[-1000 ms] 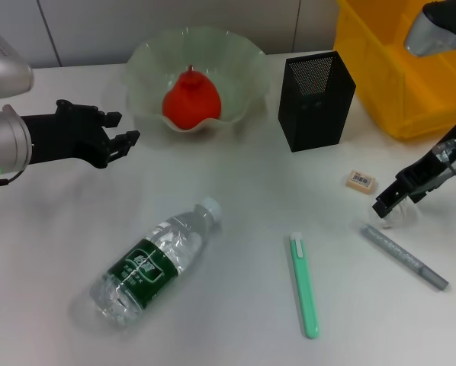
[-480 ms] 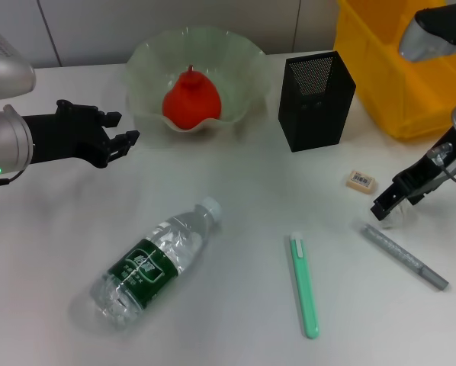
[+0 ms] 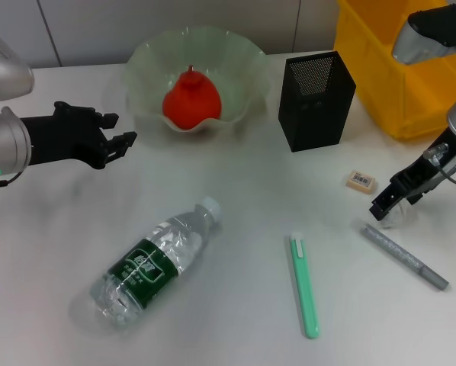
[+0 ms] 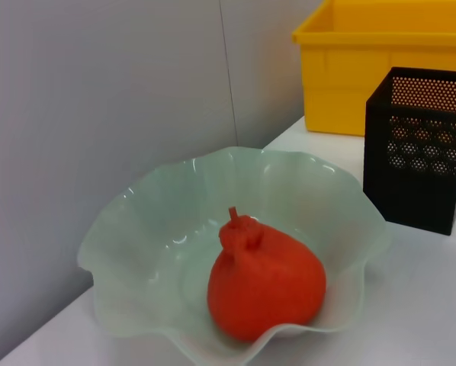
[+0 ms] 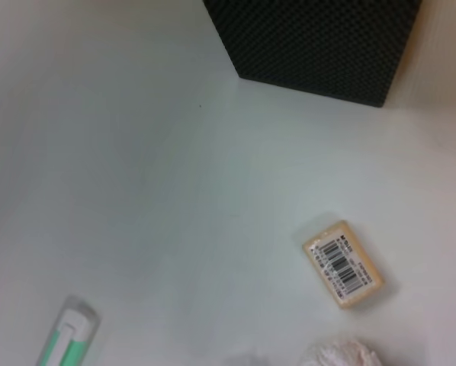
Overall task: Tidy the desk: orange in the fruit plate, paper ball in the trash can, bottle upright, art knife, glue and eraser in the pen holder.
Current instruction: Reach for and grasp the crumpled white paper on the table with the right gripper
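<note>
My right gripper's fingers reach down around the paper ball (image 3: 403,216) (image 5: 341,355) at table level, so my right gripper closes next. Closing now would catch the ball.
The orange (image 3: 190,97) (image 4: 264,284) sits in the pale-green fruit plate (image 3: 148,55) (image 4: 136,229). To the left of the plate my left gripper (image 3: 120,129) hovers open and empty. The bottle (image 3: 153,261) lies on its side at the front left. The black mesh pen holder (image 3: 316,101) (image 4: 426,145) (image 5: 312,42) stands beside the yellow trash can (image 3: 380,84) (image 4: 388,61). My right gripper (image 3: 383,204) is low over the table, right against the paper ball (image 3: 403,216) (image 5: 341,355). The eraser (image 3: 361,181) (image 5: 342,263) lies just beyond it. The green art knife (image 3: 304,284) (image 5: 66,341) and grey glue stick (image 3: 405,257) lie nearer the front.
A white wall runs behind the table. Bare tabletop (image 3: 258,191) lies between the bottle, the pen holder and the art knife.
My right gripper has crept slightly down beside the paper ball, and the right arm above it has shifted left. The left gripper has drifted a little left.
</note>
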`<move>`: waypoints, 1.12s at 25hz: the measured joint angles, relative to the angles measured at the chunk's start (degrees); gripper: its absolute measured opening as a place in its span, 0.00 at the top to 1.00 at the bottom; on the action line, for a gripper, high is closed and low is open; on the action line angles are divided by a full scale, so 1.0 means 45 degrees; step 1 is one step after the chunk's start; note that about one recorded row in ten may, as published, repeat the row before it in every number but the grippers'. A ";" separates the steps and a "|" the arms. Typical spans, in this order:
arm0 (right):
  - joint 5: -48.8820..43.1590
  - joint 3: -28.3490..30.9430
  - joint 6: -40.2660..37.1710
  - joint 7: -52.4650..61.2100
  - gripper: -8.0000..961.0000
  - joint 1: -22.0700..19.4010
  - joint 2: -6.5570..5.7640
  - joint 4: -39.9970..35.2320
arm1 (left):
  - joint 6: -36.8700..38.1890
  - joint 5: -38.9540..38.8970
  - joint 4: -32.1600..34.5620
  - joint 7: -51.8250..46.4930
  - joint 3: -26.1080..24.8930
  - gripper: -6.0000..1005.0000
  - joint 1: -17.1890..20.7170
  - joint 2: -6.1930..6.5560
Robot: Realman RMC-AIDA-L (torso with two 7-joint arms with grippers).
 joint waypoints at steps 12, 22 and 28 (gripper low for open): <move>0.0000 0.0000 0.0026 0.0019 0.31 -0.0011 0.0000 -0.0034 | -0.0002 -0.0008 -0.0063 0.0106 -0.0022 0.61 -0.0013 -0.0016; 0.0001 0.0000 0.0026 0.0029 0.59 -0.0113 0.0000 -0.0045 | 0.0000 -0.0008 -0.0062 0.0108 0.0007 0.61 0.0064 -0.0014; 0.0013 0.0018 -0.0087 0.0057 0.62 -0.0135 0.0000 -0.0055 | 0.0000 -0.0013 -0.0062 0.0096 0.0003 0.61 0.0125 -0.0014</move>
